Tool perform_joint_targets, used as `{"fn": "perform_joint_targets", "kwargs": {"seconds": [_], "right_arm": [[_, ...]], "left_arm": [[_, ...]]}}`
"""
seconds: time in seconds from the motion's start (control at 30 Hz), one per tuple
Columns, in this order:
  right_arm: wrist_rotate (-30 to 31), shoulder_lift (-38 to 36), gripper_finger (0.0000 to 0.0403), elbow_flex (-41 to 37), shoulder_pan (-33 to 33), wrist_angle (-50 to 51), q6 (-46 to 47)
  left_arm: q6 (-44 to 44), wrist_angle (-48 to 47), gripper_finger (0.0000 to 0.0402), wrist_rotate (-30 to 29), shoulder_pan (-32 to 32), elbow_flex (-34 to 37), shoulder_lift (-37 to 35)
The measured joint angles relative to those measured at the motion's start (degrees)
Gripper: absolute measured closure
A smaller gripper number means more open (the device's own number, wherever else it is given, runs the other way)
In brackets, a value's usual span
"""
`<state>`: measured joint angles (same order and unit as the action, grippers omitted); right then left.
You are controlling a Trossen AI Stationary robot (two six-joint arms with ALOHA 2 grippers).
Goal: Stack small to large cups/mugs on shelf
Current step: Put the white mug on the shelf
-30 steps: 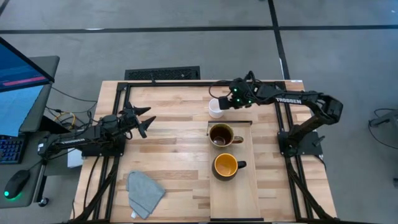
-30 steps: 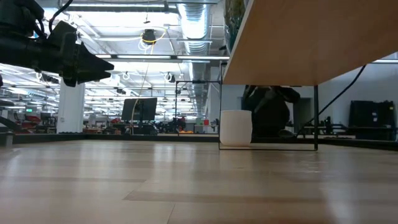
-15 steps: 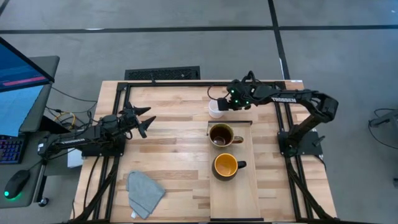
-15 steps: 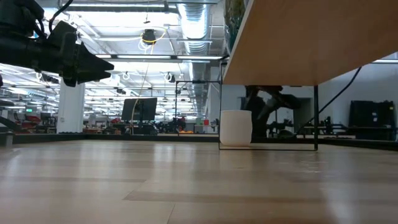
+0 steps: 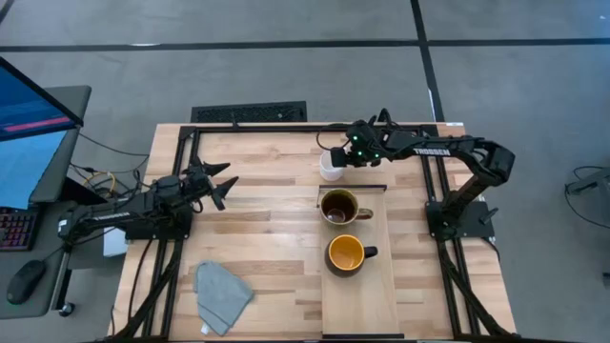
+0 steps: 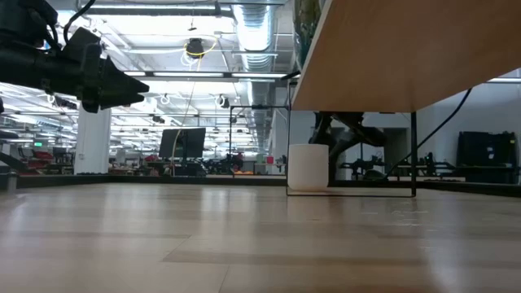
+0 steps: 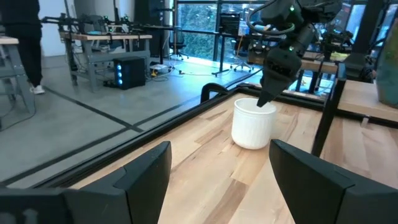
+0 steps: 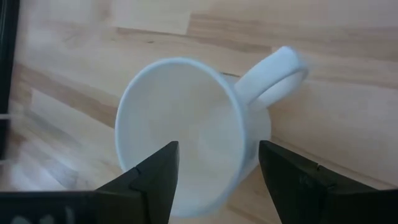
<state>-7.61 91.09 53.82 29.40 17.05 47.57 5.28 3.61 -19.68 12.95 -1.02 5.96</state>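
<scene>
I should use my right gripper next to grab the side of the white mug beside its handle [image 8: 246, 146], so that I can set the white mug on the shelf beside the yellow-lined mug.
The small white mug [image 5: 330, 166] stands upright on its base on the tabletop, just beyond the far end of the pale shelf board [image 5: 362, 295]. It also shows in the low view [image 6: 308, 167] and the left wrist view [image 7: 254, 122]. The dark brown mug [image 5: 338, 207] and the yellow-lined mug [image 5: 346, 253] stand on the shelf. My right gripper [image 8: 217, 155] is open right over the white mug, one finger above its hollow and one outside its wall, near the handle [image 8: 273, 70]. My left gripper [image 5: 217, 186] is open and empty, held above the table's left part. My right gripper comes at the white mug from above, slanting from the table's right. Its fingers [image 8: 155, 177] stand on either side of the mug's wall [image 8: 249, 158] beside the handle. I cannot tell whether they touch it.
A grey-blue cloth [image 5: 222, 293] lies near the table's front left. The shelf is raised on thin legs [image 6: 413, 155], and its underside [image 6: 391, 49] shows in the low view. A black frame rail [image 5: 250, 127] runs along the far edge. Bare tabletop lies between the arms.
My right gripper has gone a little toward the table's left, from beside the white mug to over its rim. The mug has stayed where it was.
</scene>
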Motion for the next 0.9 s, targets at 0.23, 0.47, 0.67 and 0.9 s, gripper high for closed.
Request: {"fn": "perform_joint_targets", "kwargs": {"seconds": [0.23, 0.47, 0.67, 0.9], "right_arm": [[0.1, 0.0, 0.0159, 0.0, 0.0, 0.0, 0.0], [0.1, 0.0, 0.0159, 0.0, -0.1, 0.0, 0.0], [0.1, 0.0, 0.0159, 0.0, -0.1, 0.0, -1.4], [0.1, 0.0, 0.0159, 0.0, -0.1, 0.1, -2.6]], "left_arm": [[0.0, -0.2, 0.0141, -0.3, 0.0, -0.1, 0.0], [0.0, -0.3, 0.0141, -0.3, 0.0, -0.2, 0.0], [0.0, -0.4, 0.0141, -0.3, 0.0, -0.2, 0.0], [0.0, -0.4, 0.0141, -0.3, 0.0, -0.3, 0.0]]}}
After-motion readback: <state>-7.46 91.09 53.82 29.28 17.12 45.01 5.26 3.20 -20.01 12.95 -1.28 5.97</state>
